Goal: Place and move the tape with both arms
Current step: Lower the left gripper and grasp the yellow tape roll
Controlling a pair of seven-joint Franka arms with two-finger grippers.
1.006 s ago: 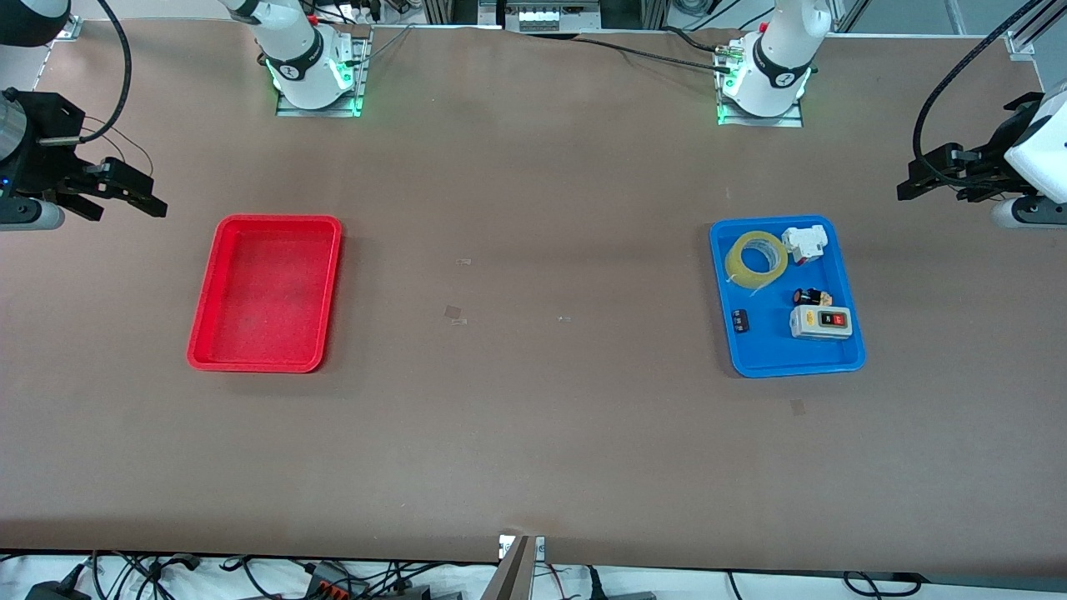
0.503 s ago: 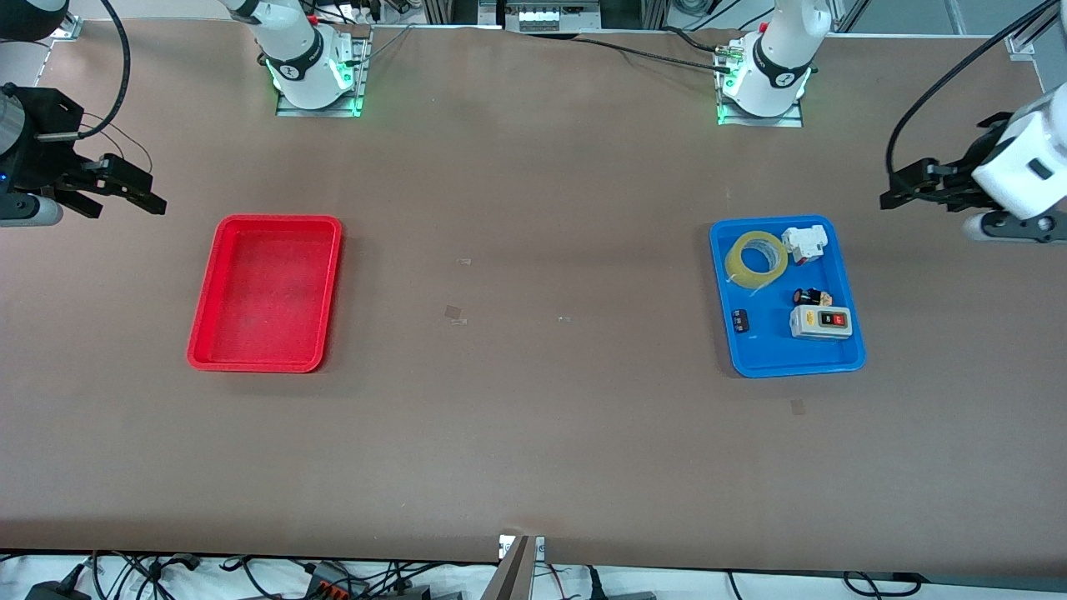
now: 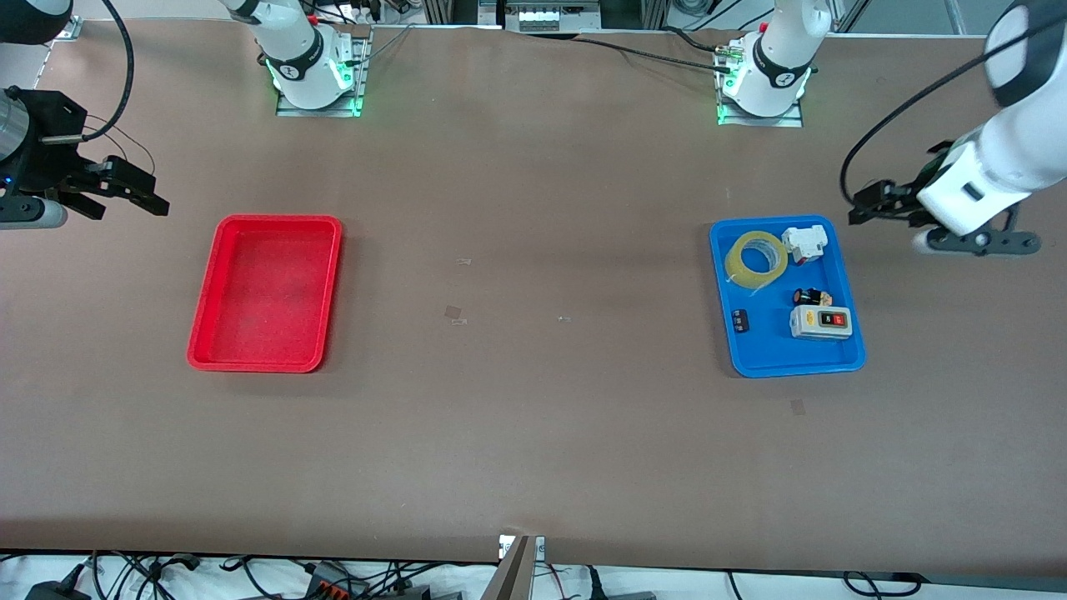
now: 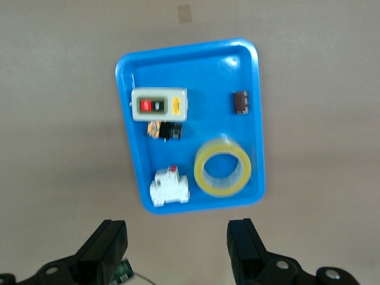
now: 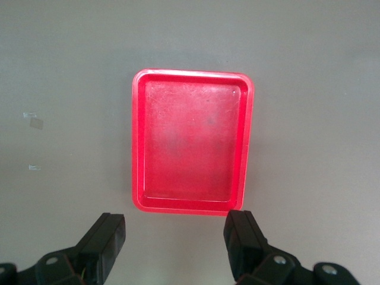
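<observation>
My left gripper grabs the yellow tape roll by its ring side next, to move it out of the blue tray.
The yellow tape roll lies flat in the blue tray, in the corner toward the arm bases; it also shows in the left wrist view. My left gripper is open and empty, up over the bare table beside the blue tray at the left arm's end; its fingers frame bare table in the left wrist view. My right gripper is open and empty, over the table beside the empty red tray, which sits in the middle of the right wrist view.
In the blue tray lie a white-grey switch box with red and black buttons, a white block, a small black and orange part and a small dark piece. Small tape scraps dot the table's middle.
My left arm has come down lower at the table's end by the blue tray, its gripper now close beside it. My right gripper has barely moved.
</observation>
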